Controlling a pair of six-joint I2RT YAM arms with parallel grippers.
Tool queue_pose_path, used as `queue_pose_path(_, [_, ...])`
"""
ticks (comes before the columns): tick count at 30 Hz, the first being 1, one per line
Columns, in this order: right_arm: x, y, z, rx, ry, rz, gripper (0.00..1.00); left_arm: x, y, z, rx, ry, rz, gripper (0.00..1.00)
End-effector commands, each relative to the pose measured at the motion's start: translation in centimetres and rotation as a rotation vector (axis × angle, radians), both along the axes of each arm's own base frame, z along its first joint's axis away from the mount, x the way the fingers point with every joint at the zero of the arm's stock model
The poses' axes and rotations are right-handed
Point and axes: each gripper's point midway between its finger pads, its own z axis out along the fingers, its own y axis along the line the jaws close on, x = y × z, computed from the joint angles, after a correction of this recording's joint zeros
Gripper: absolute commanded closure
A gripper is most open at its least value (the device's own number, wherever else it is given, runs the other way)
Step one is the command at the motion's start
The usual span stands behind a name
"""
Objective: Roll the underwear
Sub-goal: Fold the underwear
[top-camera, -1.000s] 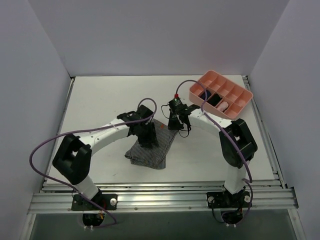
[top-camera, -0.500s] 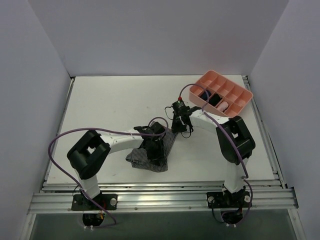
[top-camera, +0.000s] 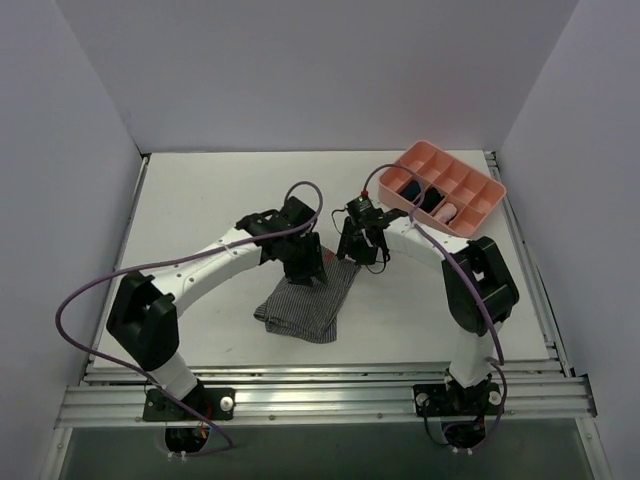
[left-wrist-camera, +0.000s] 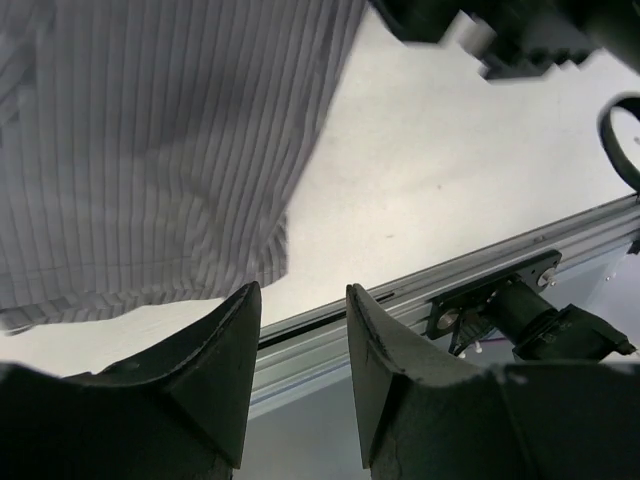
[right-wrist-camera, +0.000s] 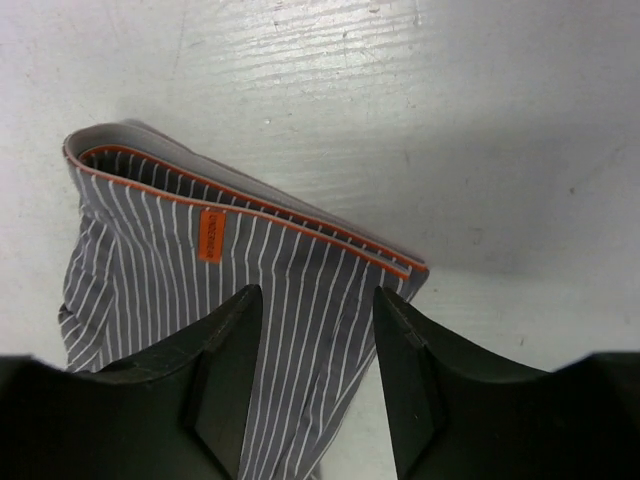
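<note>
My right gripper should grab the underwear next by the right corner of its orange-trimmed edge. Then that edge can fold inward for rolling.
The underwear lies folded flat on the white table, grey with fine stripes. My left gripper hovers over its far edge, and my right gripper is at its far right corner. In the left wrist view the striped underwear fills the upper left, and the left gripper is open with nothing between its fingers. In the right wrist view the underwear shows orange-trimmed layered edges and a small orange tag. The right gripper stands open just above the cloth.
A pink divided tray sits at the back right, holding a dark bundle and a pink bundle. An aluminium rail runs along the near table edge. White walls close in the left, right and back sides.
My right gripper has opened and let go of the cloth corner. My left gripper rose a little over the far edge of the underwear.
</note>
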Motion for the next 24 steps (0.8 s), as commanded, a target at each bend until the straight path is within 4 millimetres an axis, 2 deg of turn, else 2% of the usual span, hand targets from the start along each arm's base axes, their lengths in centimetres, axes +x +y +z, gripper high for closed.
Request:
queue_pose_path(1, [-1.1, -1.0, 2.4, 0.000, -0.002, -0.066, 0.55, 1.0, 4.9, 0.5, 0.084, -0.002, 0.011, 0.52])
queue_pose_path(3, [-1.2, -1.1, 2.5, 0.006, -0.013, -0.061, 0.56, 1.2, 7.8, -0.5, 0.122, 0.038, 0.055, 0.52])
queue_pose_path(4, [-0.9, -0.6, 3.0, 0.027, -0.032, -0.040, 0.56, 2.6, 10.1, -0.8, 0.122, 0.040, 0.101, 0.52])
queue_pose_path(6, [-0.1, 0.2, 4.1, 0.052, -0.054, -0.021, 0.57, 3.0, 12.3, -1.6, 0.114, 0.062, 0.127, 0.52])
queue_pose_path(7, [0.1, 0.8, 3.9, 0.058, -0.041, 0.005, 0.57, 3.6, 14.1, -2.0, 0.131, 0.066, 0.149, 0.52])
queue_pose_path(9, [0.8, 1.4, 4.5, 0.043, -0.049, 0.008, 0.57, 3.6, 15.8, -2.9, 0.163, 0.075, 0.168, 0.52])
queue_pose_path(11, [1.8, 2.8, 5.1, 0.027, -0.061, 0.002, 0.56, 4.3, 16.7, -3.5, 0.140, 0.066, 0.191, 0.52])
queue_pose_path(12, [2.1, 3.4, 5.3, 0.025, -0.063, -0.003, 0.55, 3.8, 16.7, -4.4, 0.120, 0.092, 0.188, 0.52])
queue_pose_path(14, [2.4, 5.2, 5.0, 0.019, -0.049, -0.010, 0.55, 4.4, 16.2, -5.0, 0.066, 0.076, 0.189, 0.52])
queue_pose_path(15, [2.7, 5.4, 4.9, 0.000, -0.061, -0.023, 0.55, 4.4, 16.0, -5.3, 0.046, 0.083, 0.184, 0.52])
queue_pose_path(16, [2.4, 5.5, 3.9, -0.031, -0.032, -0.028, 0.55, 4.2, 15.5, -5.7, 0.019, 0.090, 0.173, 0.52])
queue_pose_path(19, [2.5, 5.8, 4.5, -0.051, -0.057, -0.047, 0.56, 3.9, 15.7, -5.8, 0.030, 0.105, 0.175, 0.52])
queue_pose_path(21, [1.9, 4.2, 3.9, -0.075, -0.039, -0.070, 0.56, 4.0, 15.4, -4.2, 0.024, 0.051, 0.160, 0.52])
queue_pose_path(23, [1.5, 2.4, 4.3, -0.076, -0.039, -0.100, 0.56, 4.2, 14.9, -2.3, 0.032, -0.022, 0.149, 0.52])
queue_pose_path(24, [0.7, 0.6, 2.9, -0.090, -0.002, -0.122, 0.55, 3.8, 14.0, -1.9, 0.042, -0.037, 0.121, 0.52])
